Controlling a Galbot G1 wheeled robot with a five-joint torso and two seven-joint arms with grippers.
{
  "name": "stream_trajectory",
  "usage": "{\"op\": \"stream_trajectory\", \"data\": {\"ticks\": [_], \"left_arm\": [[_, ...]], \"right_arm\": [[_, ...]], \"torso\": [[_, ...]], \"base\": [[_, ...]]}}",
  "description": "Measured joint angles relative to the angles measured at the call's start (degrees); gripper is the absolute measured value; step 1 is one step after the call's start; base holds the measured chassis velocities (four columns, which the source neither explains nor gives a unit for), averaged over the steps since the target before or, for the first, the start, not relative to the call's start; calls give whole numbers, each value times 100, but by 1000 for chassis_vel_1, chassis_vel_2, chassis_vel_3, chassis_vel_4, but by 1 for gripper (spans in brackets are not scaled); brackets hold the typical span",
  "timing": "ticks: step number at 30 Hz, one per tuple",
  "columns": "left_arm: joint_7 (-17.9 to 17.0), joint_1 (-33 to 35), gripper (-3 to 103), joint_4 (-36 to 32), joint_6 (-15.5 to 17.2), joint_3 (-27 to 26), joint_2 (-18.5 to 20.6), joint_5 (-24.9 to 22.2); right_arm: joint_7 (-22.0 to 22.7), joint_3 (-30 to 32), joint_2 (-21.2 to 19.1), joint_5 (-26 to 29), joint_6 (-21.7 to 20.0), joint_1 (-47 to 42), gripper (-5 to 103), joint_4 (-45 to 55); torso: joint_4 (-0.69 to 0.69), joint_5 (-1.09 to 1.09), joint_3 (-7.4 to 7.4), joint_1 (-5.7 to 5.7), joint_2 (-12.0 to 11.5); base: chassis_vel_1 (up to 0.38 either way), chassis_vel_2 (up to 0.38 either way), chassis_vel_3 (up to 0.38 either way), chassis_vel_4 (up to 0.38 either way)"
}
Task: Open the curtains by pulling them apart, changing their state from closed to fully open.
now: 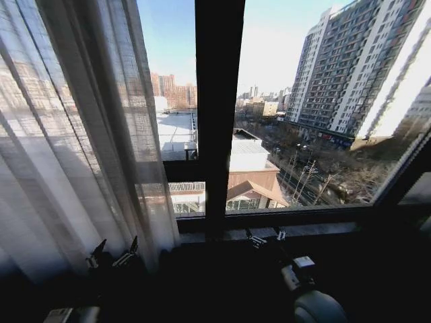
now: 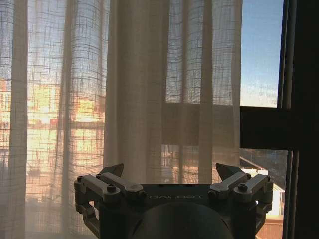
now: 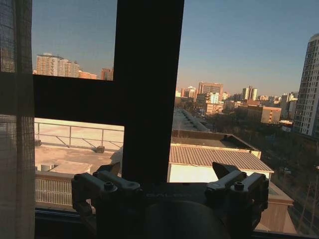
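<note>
My left gripper will next grab the sheer curtain by a fold near its inner edge (image 1: 145, 202) to open it, since the curtain hangs slack in upright pleats.
One sheer cream curtain (image 1: 74, 148) hangs bunched in pleats at the left of the window, its inner edge near the dark middle bar. My left gripper (image 1: 111, 254) is low in front of this panel, open, with nothing between its fingers. The left wrist view has the open left gripper (image 2: 169, 172) facing the pleated curtain (image 2: 134, 89) a short way ahead. My right gripper (image 1: 264, 235) stands open by the sill, just right of the middle bar. In the right wrist view, the right gripper (image 3: 167, 169) faces bare glass, with a strip of curtain (image 3: 15, 129) at the side.
A wide dark window frame bar (image 1: 219, 101) runs up the middle, with a crossbar (image 1: 178, 169) and the sill (image 1: 303, 219) below. Buildings and sky show through the uncovered glass (image 1: 316, 101).
</note>
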Motion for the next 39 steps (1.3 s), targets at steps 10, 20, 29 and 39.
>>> {"op": "stream_trajectory", "data": {"ticks": [10, 20, 29, 39], "left_arm": [[-70, -1360, 100, 1217, 319, 426, 1057, -372], [-334, -2425, 100, 1870, 641, 1272, 1529, -648], [-644, -3515, 100, 2450, 929, 2089, 1554, -782], [-1225, -4470, 100, 3210, 1141, 2880, 1429, -536]], "right_arm": [[65, 27, 321, -188, 77, 154, 100, -331], [65, 16, 404, -290, 115, 357, 100, -608], [67, 105, 417, -332, 225, 425, 100, -754], [75, 184, 430, -339, 238, 478, 100, -923]], "torso": [[-4, 10, 1, -2, -1], [0, 7, 1, 0, -1], [-2, 9, 1, 0, -1], [-2, 9, 1, -1, -1]], "base": [[-8, -26, 18, 18], [0, 0, 0, 0], [0, 0, 0, 0], [0, 0, 0, 0]]}}
